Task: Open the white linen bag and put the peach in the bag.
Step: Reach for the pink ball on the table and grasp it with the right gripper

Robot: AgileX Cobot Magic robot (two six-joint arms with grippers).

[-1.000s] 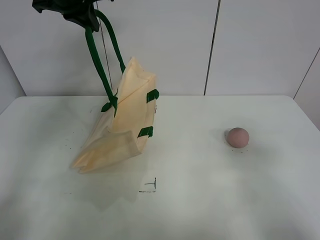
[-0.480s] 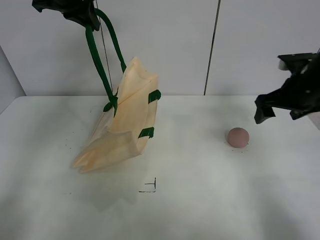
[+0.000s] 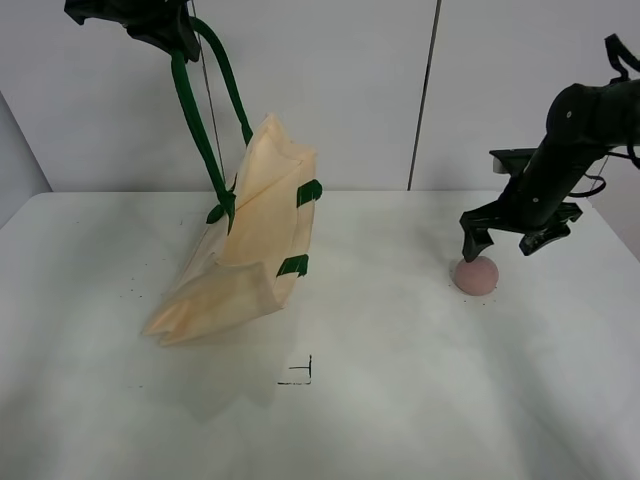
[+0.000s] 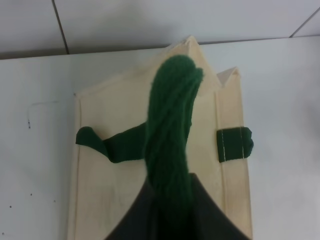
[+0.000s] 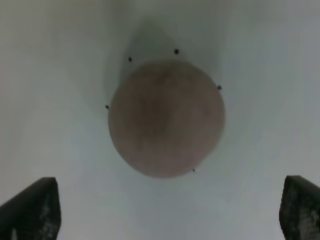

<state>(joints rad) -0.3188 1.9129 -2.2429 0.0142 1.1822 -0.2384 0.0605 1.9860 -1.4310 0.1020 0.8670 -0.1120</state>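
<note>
I will grab the peach by its rounded side next with my right gripper, to put it in the beige linen bag.
The beige linen bag hangs by its dark green straps, its lower corner resting on the table at the left. My left gripper is shut on the straps near the top of the high view; the left wrist view shows the twisted strap over the bag. The peach lies on the table at the right. My right gripper is open just above it. The right wrist view shows the peach between the two fingertips.
The white table bears a small black corner mark in front of the bag. A white panelled wall stands behind. The right arm reaches in from the right edge.
My right arm has come in from the right edge and lowered its open gripper over the peach. The left gripper and the bag have not moved.
</note>
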